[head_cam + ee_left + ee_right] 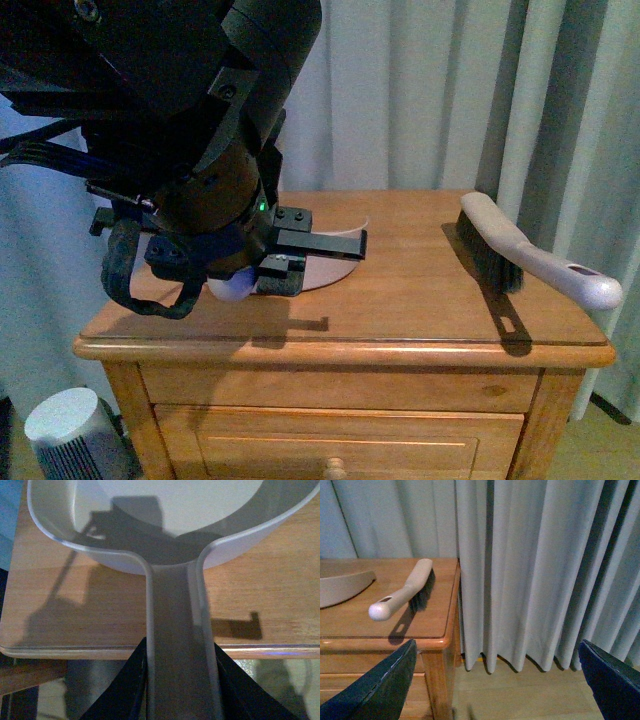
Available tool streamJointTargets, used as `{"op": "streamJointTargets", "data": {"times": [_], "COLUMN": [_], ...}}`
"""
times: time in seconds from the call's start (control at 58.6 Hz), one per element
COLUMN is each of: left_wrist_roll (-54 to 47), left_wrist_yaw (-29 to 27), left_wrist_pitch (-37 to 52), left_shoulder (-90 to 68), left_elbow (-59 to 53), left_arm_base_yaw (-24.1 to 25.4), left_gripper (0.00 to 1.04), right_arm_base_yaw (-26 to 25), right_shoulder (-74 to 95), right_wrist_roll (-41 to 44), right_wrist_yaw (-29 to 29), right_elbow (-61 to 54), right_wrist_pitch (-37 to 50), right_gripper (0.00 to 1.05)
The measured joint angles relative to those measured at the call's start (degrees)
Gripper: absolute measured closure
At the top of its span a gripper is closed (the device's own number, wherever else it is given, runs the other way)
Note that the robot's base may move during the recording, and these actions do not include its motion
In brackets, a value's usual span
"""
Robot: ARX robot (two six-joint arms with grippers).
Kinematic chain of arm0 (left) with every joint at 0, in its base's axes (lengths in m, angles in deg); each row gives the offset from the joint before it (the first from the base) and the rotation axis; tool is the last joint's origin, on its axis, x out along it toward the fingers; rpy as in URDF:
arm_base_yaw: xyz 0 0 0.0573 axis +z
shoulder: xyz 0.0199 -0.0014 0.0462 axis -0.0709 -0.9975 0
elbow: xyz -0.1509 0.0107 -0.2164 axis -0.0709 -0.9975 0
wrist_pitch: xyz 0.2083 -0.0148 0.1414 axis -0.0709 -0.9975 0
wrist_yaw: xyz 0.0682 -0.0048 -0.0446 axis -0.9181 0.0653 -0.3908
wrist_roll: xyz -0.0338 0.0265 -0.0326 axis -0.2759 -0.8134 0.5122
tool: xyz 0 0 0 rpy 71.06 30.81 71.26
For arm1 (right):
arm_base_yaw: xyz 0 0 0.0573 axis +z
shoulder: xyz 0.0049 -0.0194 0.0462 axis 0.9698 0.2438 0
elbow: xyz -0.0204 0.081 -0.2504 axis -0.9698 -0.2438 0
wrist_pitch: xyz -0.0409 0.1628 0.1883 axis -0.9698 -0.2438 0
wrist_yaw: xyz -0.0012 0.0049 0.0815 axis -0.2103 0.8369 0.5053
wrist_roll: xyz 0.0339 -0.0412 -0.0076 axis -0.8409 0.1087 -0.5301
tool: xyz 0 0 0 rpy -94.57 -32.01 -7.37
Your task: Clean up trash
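Black bristles fill the space under the brush's head. My right gripper next needs to grab the brush by its bare handle, which is raised above the wood.
My left gripper is shut on the handle of the pinkish dustpan, which lies flat on the left part of the wooden nightstand. In the left wrist view the handle runs between the black fingers, and the pan's bowl looks empty. A white-handled brush with black bristles lies at the right end of the top. My right gripper is open and empty, off the nightstand's right side above the floor; it sees the brush and the dustpan. No white wad of trash shows in any view.
Grey curtains hang behind and to the right of the nightstand. The nightstand has a drawer with a knob. A grey-white ribbed cylinder stands on the floor at the lower left. Bare wooden floor lies under my right gripper.
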Motion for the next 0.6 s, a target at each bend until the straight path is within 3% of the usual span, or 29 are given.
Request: {"op": "streamJointTargets", "data": {"times": [0.273, 0.392, 0.597], "left_wrist_roll": [-13.9, -21.6, -23.9], "left_wrist_yaw": [-1.2, 1.2, 4.2], "left_wrist_pitch": [27.4, 45.0, 57.1], "left_shoulder": [15.4, 26.6, 41.6], "left_elbow": [-8.5, -15.8, -25.9], "left_arm_base_yaw": [1.1, 2.0, 2.3], "left_gripper": [0.76, 0.76, 0.76], "right_arm_base_yaw": [0.0, 0.0, 0.0], "right_shoulder": [0.0, 0.0, 0.0], "right_wrist_roll": [0.0, 0.0, 0.0], "right_wrist_yaw": [0.0, 0.0, 0.0], "right_elbow": [0.0, 0.0, 0.0], "right_wrist_pitch": [0.0, 0.0, 0.0], "right_gripper": [0.07, 0.07, 0.07]}}
